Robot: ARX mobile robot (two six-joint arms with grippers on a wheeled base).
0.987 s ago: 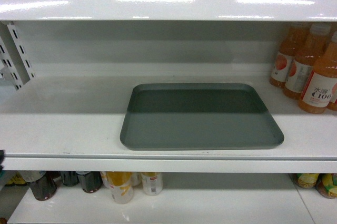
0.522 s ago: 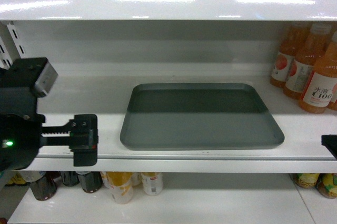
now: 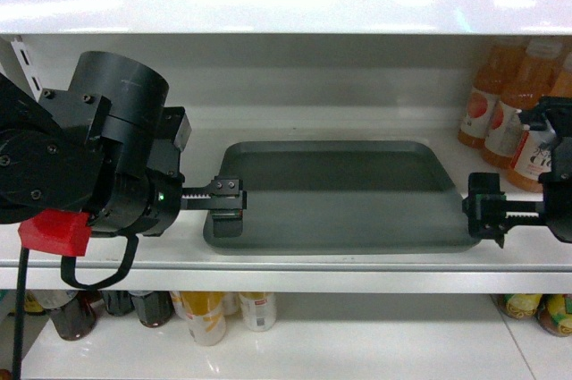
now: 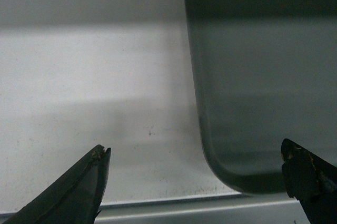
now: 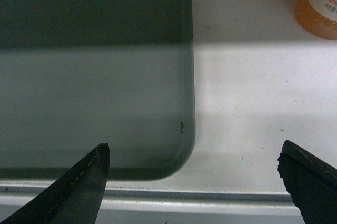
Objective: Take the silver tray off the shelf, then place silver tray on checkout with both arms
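The silver tray has to come off the shelf, so I should next grab the tray's short side rim with my left gripper.
The grey-green tray (image 3: 340,197) lies flat on the white shelf (image 3: 107,210), its front rim near the shelf lip. My left gripper (image 3: 228,203) is open at the tray's front left corner. In the left wrist view the tray corner (image 4: 247,129) sits between the spread fingers (image 4: 87,187), and nothing is held. My right gripper (image 3: 487,210) is open at the front right corner. From the right wrist, that corner of the tray (image 5: 105,87) also lies between the wide-apart fingers (image 5: 305,182). The checkout is out of view.
Orange drink bottles (image 3: 527,121) stand on the shelf just right of the tray, close behind my right arm, and show as bottles (image 5: 318,8) in the right wrist view. Another shelf board (image 3: 286,9) hangs overhead. A few cans and bottles (image 3: 206,313) stand on the lower shelf, with a wide empty space between them.
Both arms have come into view. The left arm swung in from the left to the tray's front left corner. The right gripper moved in to the front right corner. The tray has not moved.
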